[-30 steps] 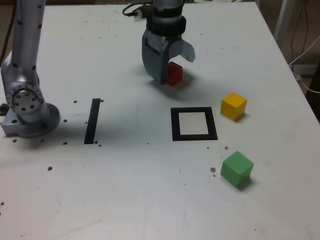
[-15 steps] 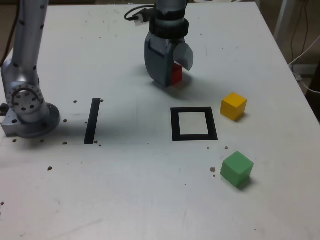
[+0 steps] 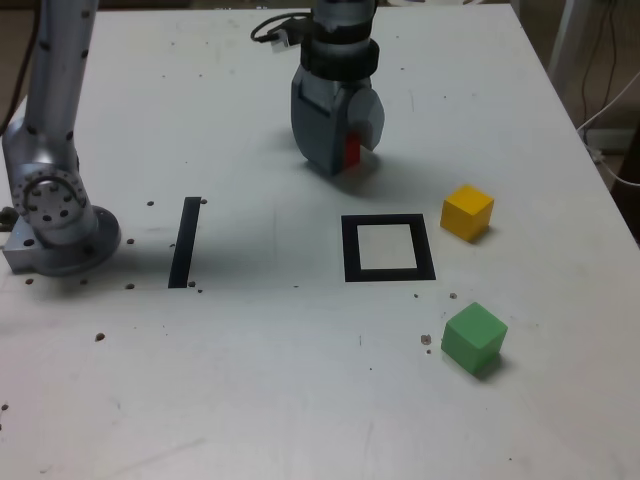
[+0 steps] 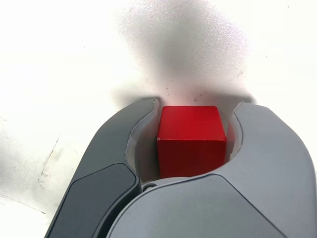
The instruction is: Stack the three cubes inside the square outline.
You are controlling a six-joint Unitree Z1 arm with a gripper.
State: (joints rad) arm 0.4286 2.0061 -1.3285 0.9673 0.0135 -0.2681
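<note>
The red cube is short of the square outline, so my gripper should move the cube toward the outline before releasing it.
My gripper stands at the far middle of the table with its jaws shut on the red cube; only a sliver of red shows between them. The wrist view shows the red cube filling the gap between the two grey fingers, both touching its sides, the cube resting on the white table. The yellow cube sits to the exterior view's right of the square outline. The green cube lies nearer the front, right of the outline. The outline's white centre holds nothing.
The arm's grey base stands at the exterior view's left. A straight black tape strip lies between the base and the outline. Small dark specks dot the white table. Cables hang past the table's right edge.
The jaws have swung closed around the red cube, from wide apart to pressed against its sides. The cube has stayed in place; the arm has moved slightly to the right.
</note>
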